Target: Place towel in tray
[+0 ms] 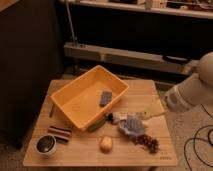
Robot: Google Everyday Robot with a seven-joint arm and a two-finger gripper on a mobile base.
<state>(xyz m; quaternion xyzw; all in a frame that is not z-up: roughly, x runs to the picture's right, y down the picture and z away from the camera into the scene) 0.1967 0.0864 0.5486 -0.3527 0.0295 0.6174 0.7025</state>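
The towel should go in the yellow-orange tray (75,107), so my gripper should grab the towel by its crumpled edge (138,122) next.
The yellow-orange tray (75,107) stands on the left half of the wooden table. The towel (131,125), a crumpled pale blue-grey cloth, lies on the table just off the tray's right front corner. My gripper (150,111) reaches in from the right on the white arm (187,94). It hovers just right of and behind the towel, open, with nothing between its fingers.
A dark blue-grey block (106,97) lies inside the tray. A striped cloth (60,133) and a dark round bowl (46,145) sit at the front left. A pale orange lump (106,144) and a reddish-brown cluster (147,142) lie in front of the towel. A dark shelf unit stands behind.
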